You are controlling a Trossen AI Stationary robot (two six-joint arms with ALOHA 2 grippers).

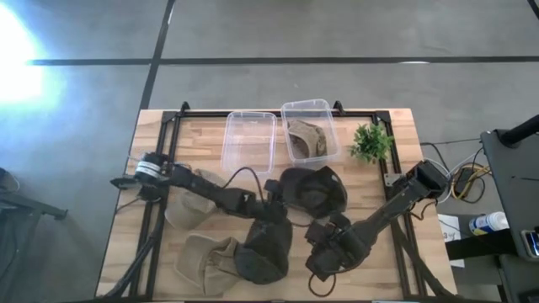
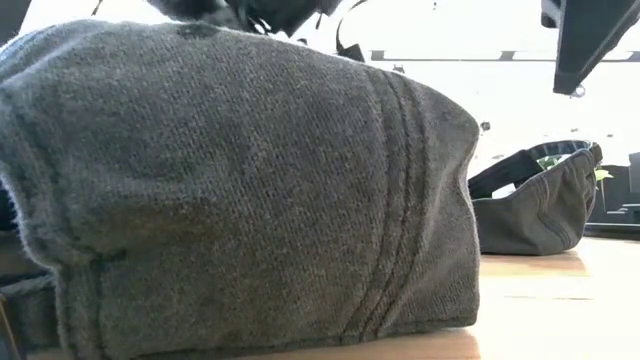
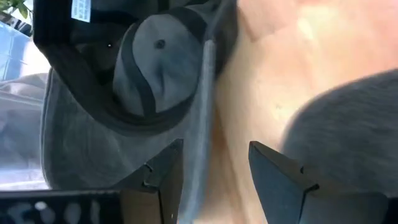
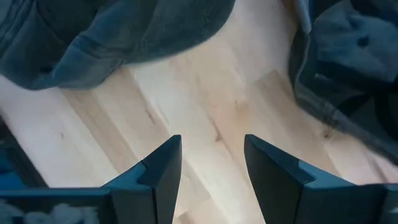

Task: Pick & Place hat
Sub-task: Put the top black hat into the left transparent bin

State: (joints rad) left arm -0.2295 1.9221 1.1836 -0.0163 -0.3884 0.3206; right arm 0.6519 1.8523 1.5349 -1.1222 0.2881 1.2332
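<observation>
I should grab the upturned dark grey hat by its brim edge (image 3: pixel 198 160) with my left gripper, to put it in the empty clear bin.
A dark grey hat (image 1: pixel 313 189) lies crown down at the table's middle, its inside showing in the left wrist view (image 3: pixel 155 68). A second dark grey hat (image 1: pixel 265 249) sits brim down near the front edge and fills the low view (image 2: pixel 230 180). My left gripper (image 1: pixel 282 204) is open, and the upturned hat's brim edge (image 3: pixel 198 137) runs between its fingers. My right gripper (image 1: pixel 313 237) is open above bare wood (image 4: pixel 211 140), between the two dark hats. A tan hat (image 1: pixel 205 263) lies front left, and another tan hat (image 1: pixel 308 139) lies in a clear bin. My left gripper stands open on either side of the upturned hat's brim edge (image 3: pixel 194 168), which passes close to one finger (image 3: pixel 165 171). I cannot tell whether that finger touches the brim. The hat rests on the table.
Two clear plastic bins (image 1: pixel 249 139) (image 1: pixel 324 109) stand along the far edge, with a small green plant (image 1: pixel 371 141) to their right. A pale beige hat (image 1: pixel 179 210) lies under my left arm. Bare wood shows between the two dark hats.
</observation>
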